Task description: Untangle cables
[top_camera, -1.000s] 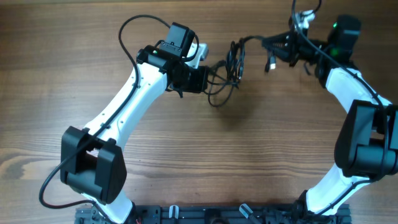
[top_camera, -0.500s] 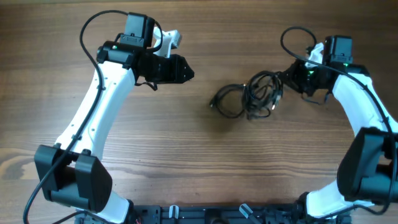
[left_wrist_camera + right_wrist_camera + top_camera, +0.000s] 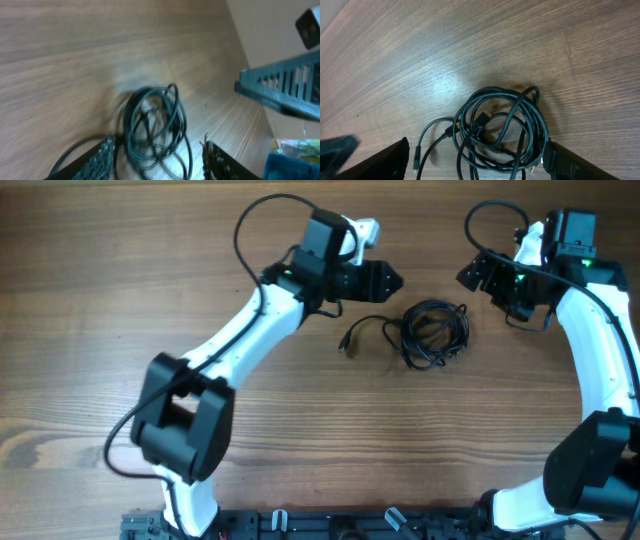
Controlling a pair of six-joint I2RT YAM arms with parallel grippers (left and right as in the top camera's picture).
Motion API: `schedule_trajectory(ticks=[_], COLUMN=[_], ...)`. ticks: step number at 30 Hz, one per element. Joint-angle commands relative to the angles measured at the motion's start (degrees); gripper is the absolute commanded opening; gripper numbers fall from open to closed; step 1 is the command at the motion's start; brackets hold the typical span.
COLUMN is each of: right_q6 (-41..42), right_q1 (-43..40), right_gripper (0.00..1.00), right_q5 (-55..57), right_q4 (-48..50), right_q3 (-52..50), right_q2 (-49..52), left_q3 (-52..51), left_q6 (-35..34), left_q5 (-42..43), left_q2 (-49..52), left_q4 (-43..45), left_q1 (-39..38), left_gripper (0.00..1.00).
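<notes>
My left gripper should grab the coil by its nearest side next and pinch its loops together, so my right gripper can untangle cables from the coil's far side.
The cables lie as one tangled black coil on the wooden table, with a loose plug end trailing to the left. My left gripper hovers just up-left of the coil, open and holding nothing. In the left wrist view the coil sits ahead between the spread fingers of that gripper. My right gripper is up-right of the coil, open wide and empty. Its wrist view shows the cables below the open gripper.
The right gripper's ribbed finger crosses the upper right of the left wrist view. The table's edge and a pale floor show beyond it. The arms' own thick black wires loop above each wrist.
Both grippers have let go of the cables and opened. The coil now rests on the table. The left arm swung away leftward, then back beside the coil; the right arm drew back.
</notes>
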Motion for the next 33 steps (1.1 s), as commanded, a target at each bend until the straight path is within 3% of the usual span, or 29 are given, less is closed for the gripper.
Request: schedule_trajectory(ticks=[1, 3, 15, 18, 21, 22, 27, 29, 30, 31, 33], right_q6=[-1.2, -1.1, -1.1, -1.2, -1.2, -1.2, -1.2, -1.2, -1.6, -2.7, -2.6], right_q1=[-1.0, -1.0, -1.0, -1.0, -1.0, -1.0, -1.0, -1.0, -1.0, -1.0, -1.0], right_gripper=[0.88, 0.88, 0.89, 0.89, 0.88, 0.89, 0.88, 0.89, 0.9, 0.9, 0.91], right_q5=[-1.4, -1.4, -1.9, -1.8, -1.8, -1.8, -1.8, -1.8, -1.8, -1.8, -1.9], right_q4=[-0.7, -0.9, -2.4, -2.8, -2.8, -2.9, -3.0, -3.2, -3.5, -3.8, -4.1], right_q3=[1.0, 0.9, 0.8, 0.8, 0.8, 0.8, 0.8, 0.8, 0.8, 0.8, 0.8], right_q2=[-0.6, -0.6, -0.6, -0.6, -0.6, -0.6, -0.6, -0.6, -0.6, -0.6, -0.6], left_q3=[0.1, 0.1, 0.1, 0.1, 0.1, 0.1, 0.1, 0.1, 0.1, 0.1, 0.2], left_q6=[-2.3, -2.3, -2.3, -2.3, -4.3, -5.5, -5.6, -9.5, -11.0, -11.1, -11.1], left_q5=[0.7, 0.5, -22.7, -24.9, -28.8, -29.7, -29.4, -27.3, -22.7, -18.9, -15.8], left_q2=[5.7, 8.9, 15.9, 17.5, 17.7, 17.7, 18.4, 18.4, 18.4, 18.4, 17.6], left_q4=[4.9, 8.4, 12.3, 12.3, 11.4, 10.7, 9.4, 6.7, 3.9, 1.6, 0.0], left_q1=[-2.6, -4.0, -11.3, -11.7, -11.7, -11.7, -13.3, -14.5, -14.6, -14.4, -13.3], left_gripper=[0.62, 0.63, 0.53, 0.49, 0.34, 0.34, 0.34, 0.34, 0.27, 0.09, 0.04])
